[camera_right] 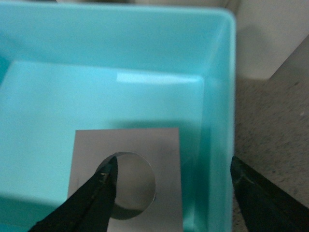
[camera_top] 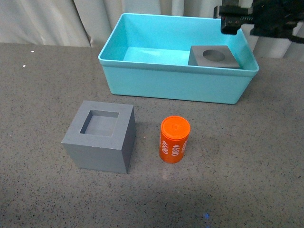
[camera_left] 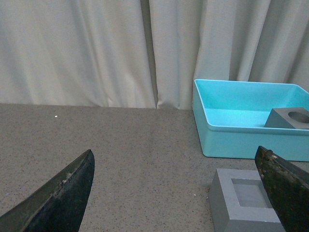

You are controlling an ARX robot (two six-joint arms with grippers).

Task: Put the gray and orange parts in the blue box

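Note:
I next need to take hold of the gray cube with my left gripper by a side of its square hole (camera_left: 225, 195), so that the cube with the square hole can go into the blue box (camera_left: 239, 106).
The gray cube with a round recess (camera_top: 213, 57) lies inside the blue box (camera_top: 142, 76), at its right end. It also shows in the right wrist view (camera_right: 145, 159) and the left wrist view (camera_left: 288, 118). The gray cube with a square recess (camera_top: 100, 135) stands on the table in front of the box, and the orange cylinder (camera_top: 175, 139) with white digits stands upright to its right. My right gripper (camera_right: 173, 180) is open and empty above the box's right end, over the box wall (camera_right: 217, 121). My left gripper (camera_left: 175, 166) is open and empty, high over the table, with the square-recess cube (camera_left: 246, 200) beyond one finger.
The gray speckled table (camera_top: 247, 156) carries everything. White curtains (camera_top: 47, 21) hang behind the box. The box's left half (camera_top: 152, 47) holds nothing. The right arm's black body (camera_top: 266, 16) hangs above the box's back right corner.

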